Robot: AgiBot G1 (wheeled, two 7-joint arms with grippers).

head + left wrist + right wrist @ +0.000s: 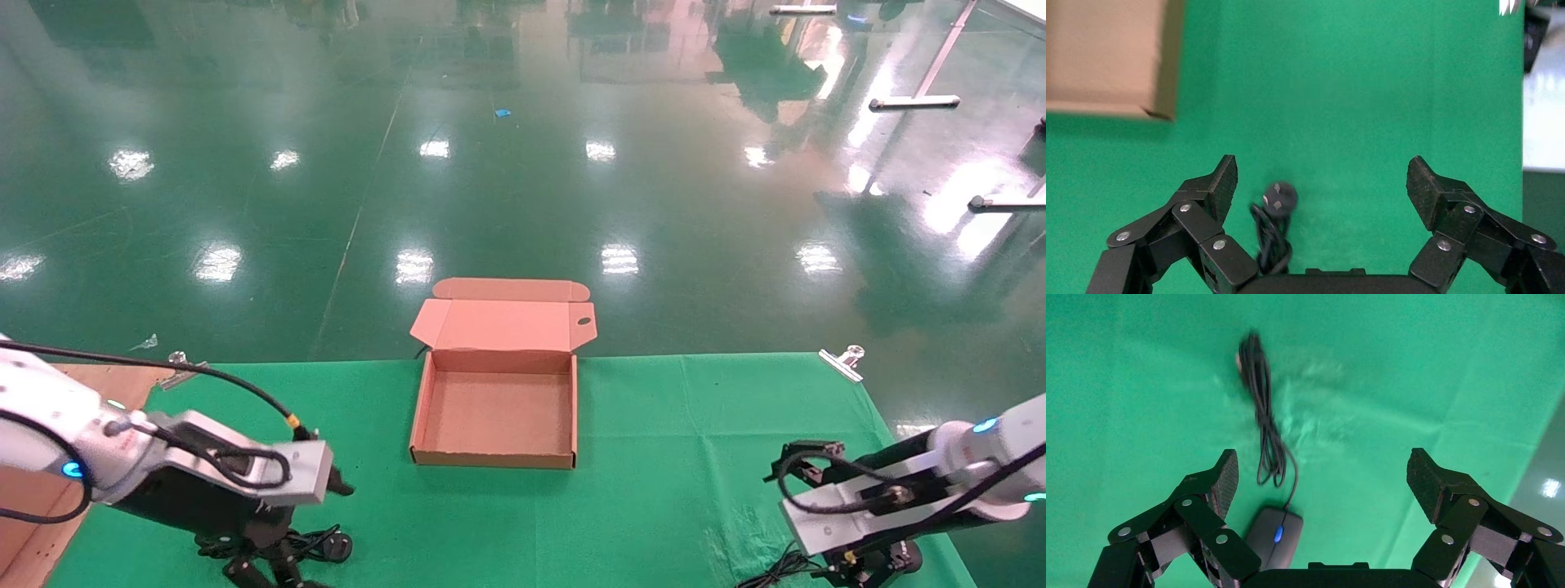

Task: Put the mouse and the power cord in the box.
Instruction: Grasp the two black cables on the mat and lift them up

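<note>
I need to grab the cord by its plug end (331, 544) with my left gripper next, to get the power cord boxed (494, 407).
The brown cardboard box (493, 459) stands open mid-table, its flap lid raised at the far side. My left gripper (265, 570) hangs low at the near left, open (1322, 174). The power cord (1272, 236) lies bundled on the cloth close to one finger (1220, 184), its round plug (1280, 197) pointing away. At the near right my right gripper (868, 567) is open (1322, 468) over the black mouse (1277, 539), which lies near one finger (1222, 481). The mouse's thin wire (1263, 416) trails away across the cloth.
Green cloth (654, 457) covers the table, held by metal clips (842, 362) at the far corners. A brown board (33, 490) borders the left side. One box corner (1162, 92) shows in the left wrist view. Shiny green floor lies beyond the far edge.
</note>
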